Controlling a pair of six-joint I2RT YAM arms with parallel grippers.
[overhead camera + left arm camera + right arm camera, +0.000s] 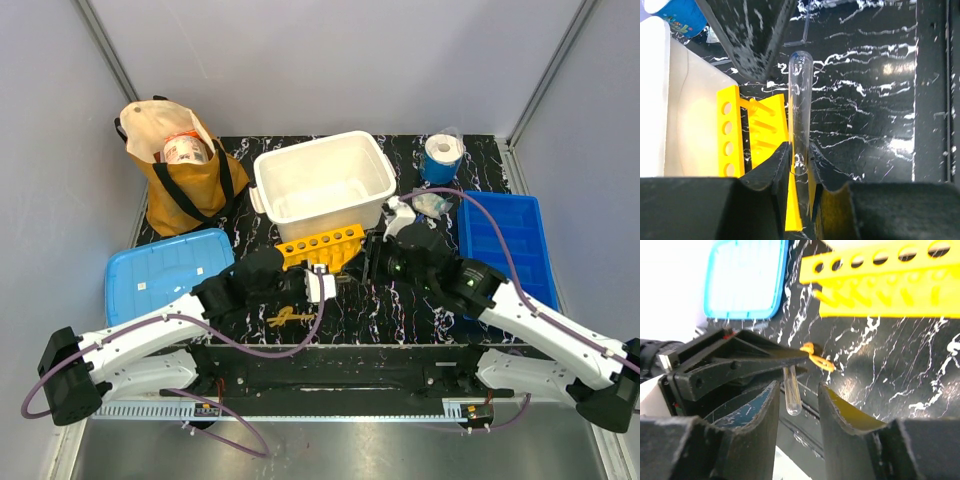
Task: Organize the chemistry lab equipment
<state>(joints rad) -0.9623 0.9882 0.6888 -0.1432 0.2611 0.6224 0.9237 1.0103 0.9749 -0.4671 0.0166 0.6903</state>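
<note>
My right gripper should next grab the test tube by its exposed end (793, 406), so the test tube's other end stays free for the yellow tube rack.
My left gripper (799, 147) is shut on a thin clear test tube (800, 100) and holds it level just in front of the yellow tube rack (747, 135). In the top view the left gripper (318, 285) sits in front of the rack (320, 247). My right gripper (799, 387) is open, facing the left gripper (740, 365). The tube's rounded end (791, 395) hangs between its fingers without touching them. The right gripper also shows in the top view (374, 258). A small yellow-orange knotted piece (285, 318) lies on the black table near the front edge.
A white bin (325, 185) stands behind the rack. A blue lid (165, 275) lies at the left and a blue bin (505, 240) at the right. A brown bag (180, 165) stands back left. A blue roll (440, 158) and small clear items (432, 204) lie back right.
</note>
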